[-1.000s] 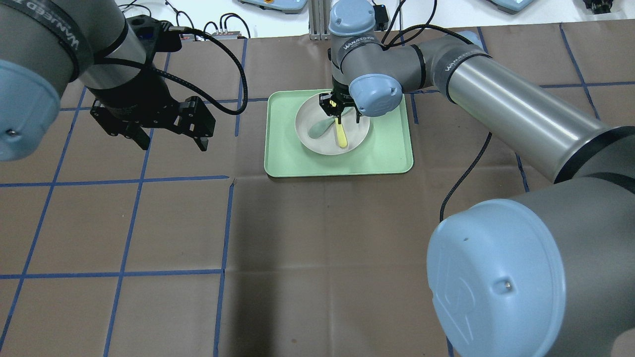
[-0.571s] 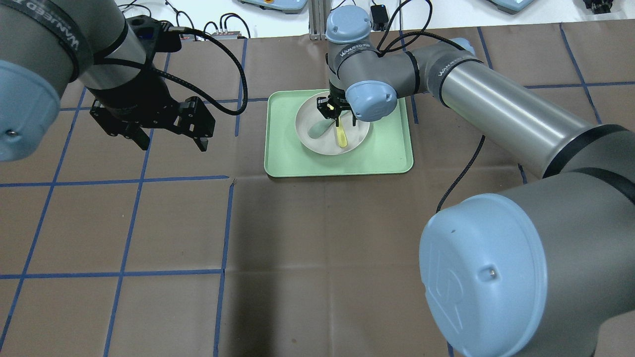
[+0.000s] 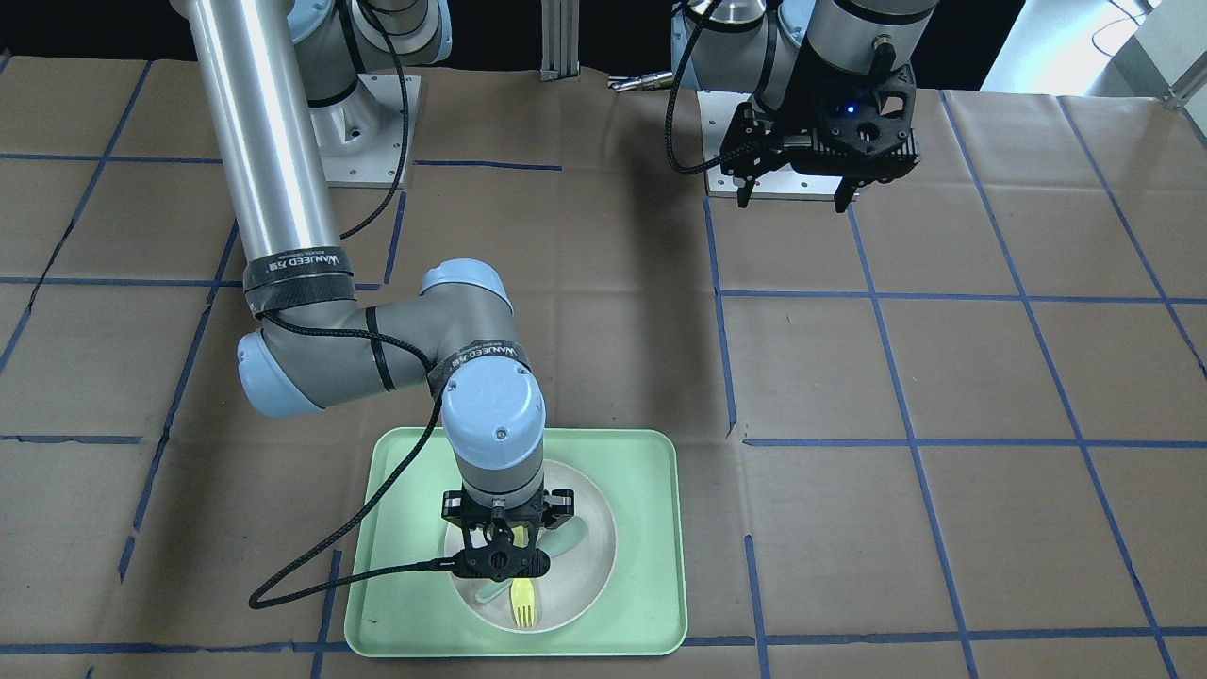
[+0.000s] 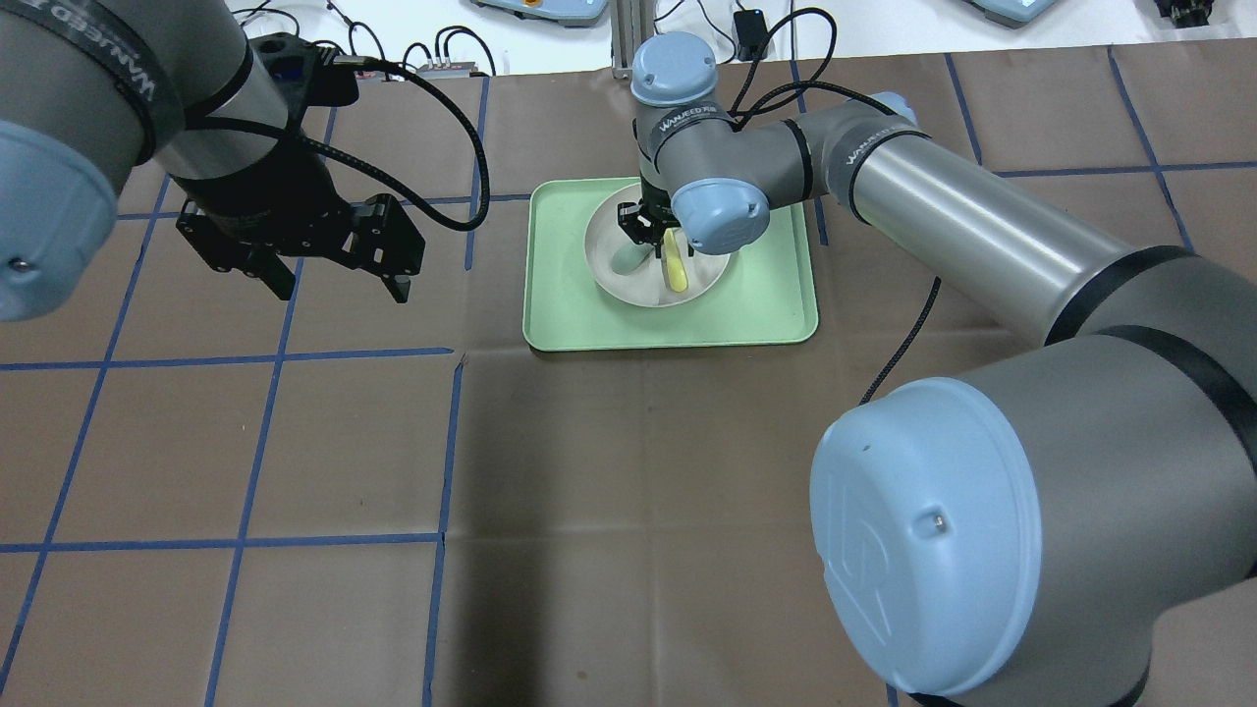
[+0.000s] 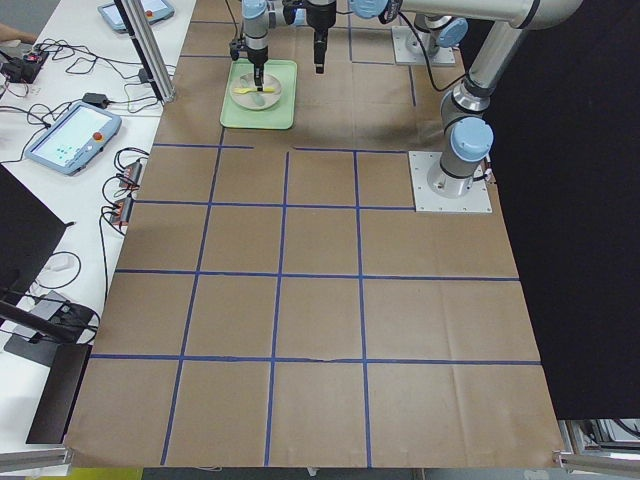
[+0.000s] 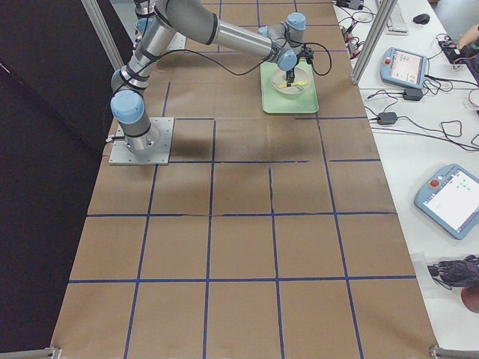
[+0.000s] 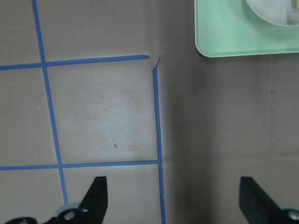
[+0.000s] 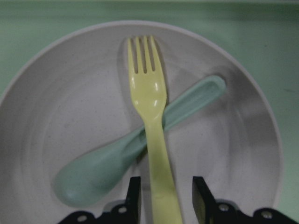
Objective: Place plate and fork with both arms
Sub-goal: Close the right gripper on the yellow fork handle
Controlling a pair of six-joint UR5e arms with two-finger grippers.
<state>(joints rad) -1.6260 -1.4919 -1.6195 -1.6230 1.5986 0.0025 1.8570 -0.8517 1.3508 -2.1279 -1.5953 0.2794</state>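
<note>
My right gripper is going to grab the fork (image 8: pixel 149 93) next by its handle (image 8: pixel 163 193), where both sides are free. The teal spoon crosses close under the fork's neck.
The off-white plate (image 4: pixel 628 287) sits on a mint-green tray (image 4: pixel 766 304); it also shows in the front view (image 3: pixel 586 566). The yellow fork (image 8: pixel 149 93) (image 3: pixel 521 604) lies in the plate across a teal spoon (image 8: pixel 93 172), tines pointing away from the robot. My right gripper (image 8: pixel 164 198) is low over the plate and open. Its fingers (image 8: pixel 134 196) stand either side of the fork's handle with a gap on each side. In the overhead view the right gripper (image 4: pixel 653 231) hides the tines of the fork. My left gripper (image 4: pixel 342 285) is open and empty above the table, left of the tray.
The tray's near corner (image 7: pixel 224 37) shows at the top right of the left wrist view, with brown paper and blue tape lines below my left gripper (image 7: pixel 174 200). Cables and teach pendants lie beyond the table's far edge (image 4: pixel 442 54).
My right wrist has moved a little to the left over the plate and lower onto the fork's handle. The fork, spoon and plate lie as before. The left arm has not moved.
</note>
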